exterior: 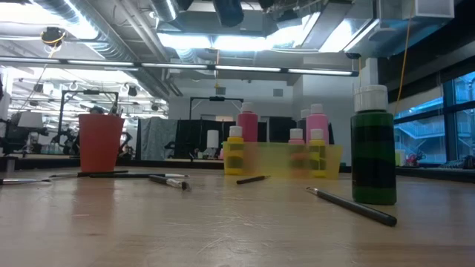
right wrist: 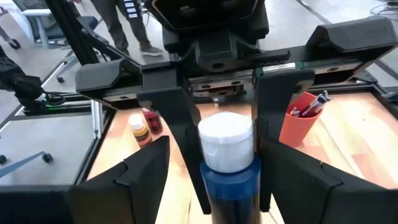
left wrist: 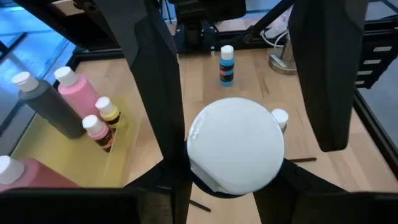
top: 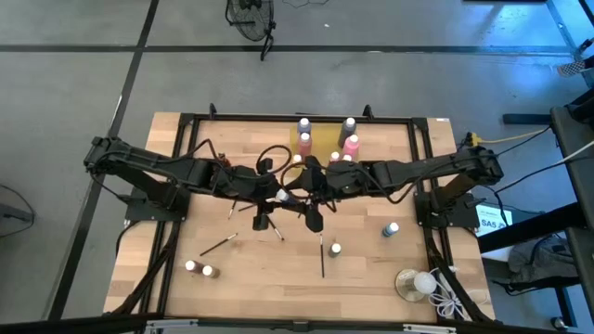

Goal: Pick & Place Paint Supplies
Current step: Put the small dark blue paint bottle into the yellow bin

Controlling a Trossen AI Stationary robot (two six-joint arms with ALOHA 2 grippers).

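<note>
The robot's right gripper should next grab the blue paint bottle by its white cap (top: pixel 282 195), and then place it in the yellow tray (top: pixel 323 146).
A blue paint bottle (right wrist: pixel 229 186) with a white cap (left wrist: pixel 236 152) hangs in the air over the table's middle, held by my left gripper (left wrist: pixel 235 180). My right gripper (right wrist: pixel 222 163) faces it from the other side. It is open, with one finger on each side of the bottle and a gap to it. A yellow tray (top: pixel 323 146) at the far middle holds pink, grey and small yellow bottles (left wrist: pixel 74 102). More bottles (top: pixel 335 250) and paintbrushes (top: pixel 322 258) lie on the wood. My left gripper pinches the bottle between its two fingers (right wrist: pixel 177 130) at the cap's sides (right wrist: pixel 205 146) and the top of the blue body. The fingers come slanting down from the table's left side. The bottle is lifted clear, cap up.
A blue-labelled bottle (top: pixel 392 229) stands toward the right. Two small bottles (top: pixel 198 269) are at the near left. A red cup (right wrist: pixel 300 121) holds brushes. A clear dish with a white ball and cord (top: pixel 418 283) sits at the near right. A green bottle (exterior: pixel 373 148) and a brush (exterior: pixel 349 204) show in the low view.
</note>
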